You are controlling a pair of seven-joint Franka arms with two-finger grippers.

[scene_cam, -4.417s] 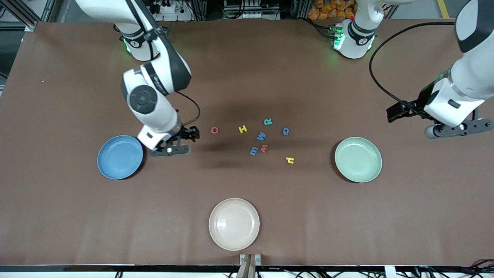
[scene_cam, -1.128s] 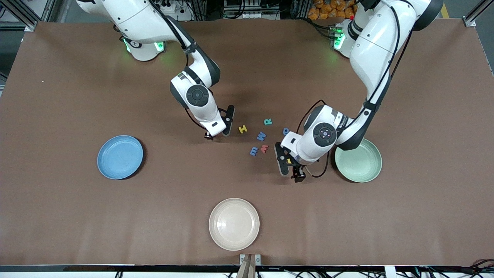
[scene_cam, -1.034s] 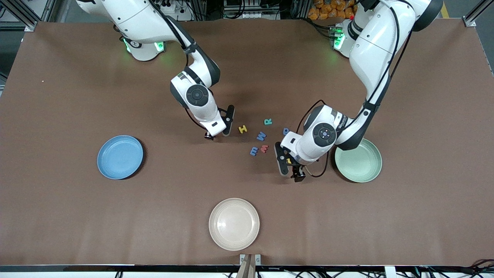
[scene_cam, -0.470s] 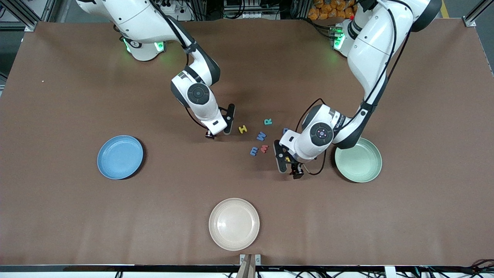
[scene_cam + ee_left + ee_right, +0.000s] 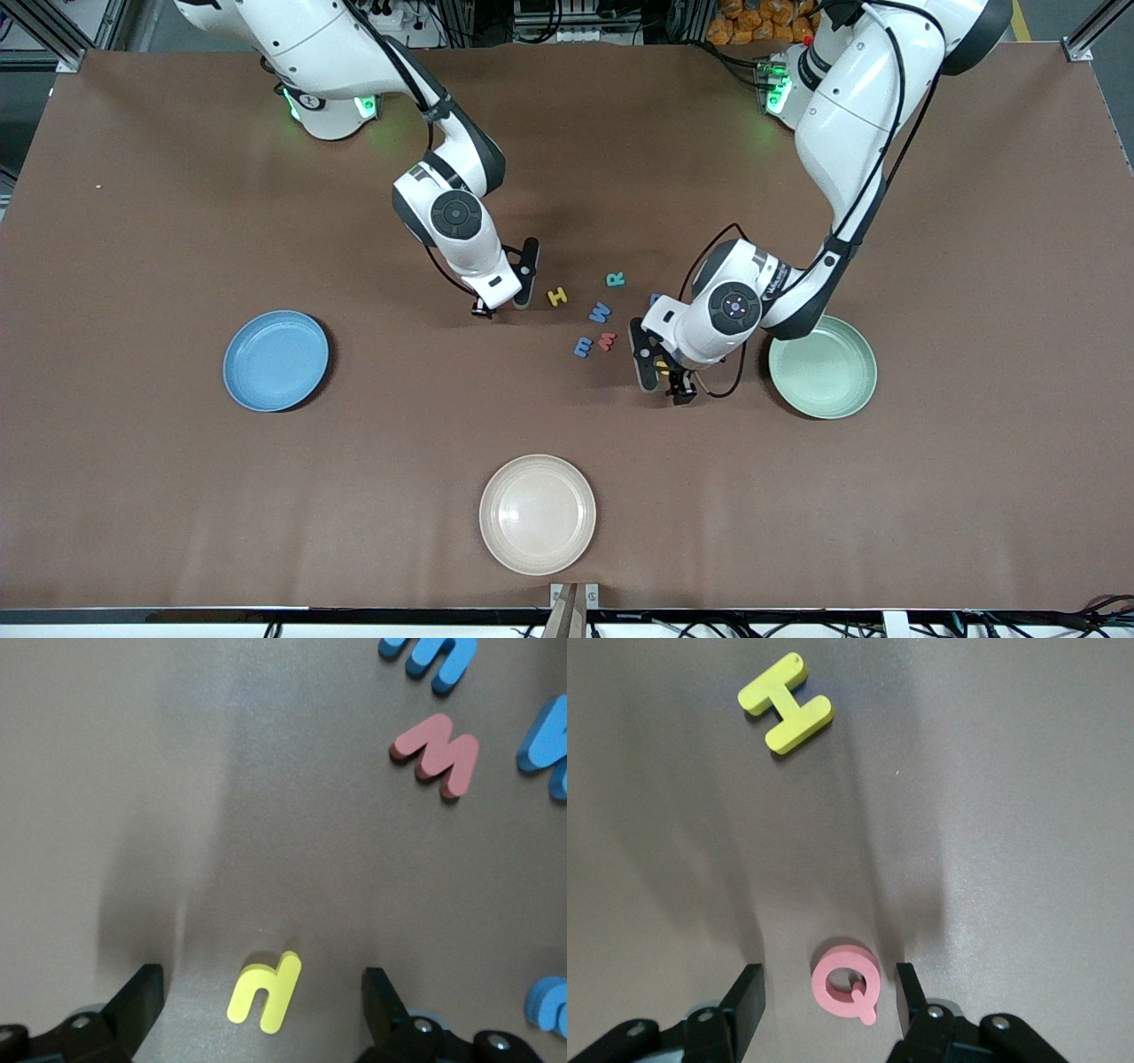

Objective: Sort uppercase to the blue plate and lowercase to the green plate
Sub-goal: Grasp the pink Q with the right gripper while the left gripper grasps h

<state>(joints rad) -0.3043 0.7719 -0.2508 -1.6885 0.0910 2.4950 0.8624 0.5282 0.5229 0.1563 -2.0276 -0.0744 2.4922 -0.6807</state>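
The yellow h needs to be sorted onto the green plate (image 5: 824, 368), so I should next grab it by its stem and arched leg (image 5: 662, 367) with my left gripper.
My right gripper (image 5: 828, 976) is down at the table and open, with the red Q (image 5: 846, 983) lying flat between its fingers and a small gap on each side. The yellow H (image 5: 557, 296) lies beside it. Toward the green plate (image 5: 824, 368), my left gripper (image 5: 259, 981) stands wide open, straddling the yellow h (image 5: 264, 992). The teal R (image 5: 615, 279), blue W (image 5: 600, 311), blue m (image 5: 583, 346) and red m (image 5: 607, 340) lie between the two grippers. The blue a (image 5: 549, 1005) is mostly hidden under the left arm. The blue plate (image 5: 275, 361) holds nothing.
A cream-white plate (image 5: 537, 514) sits near the table's front edge, nearer the front camera than the letters. The left arm's elbow hangs beside the green plate's rim. Brown tabletop stretches around all three plates.
The right gripper's fingers have narrowed around the Q. The left gripper has come down and across to the yellow h, staying wide open. Both arms came in from the table's ends earlier.
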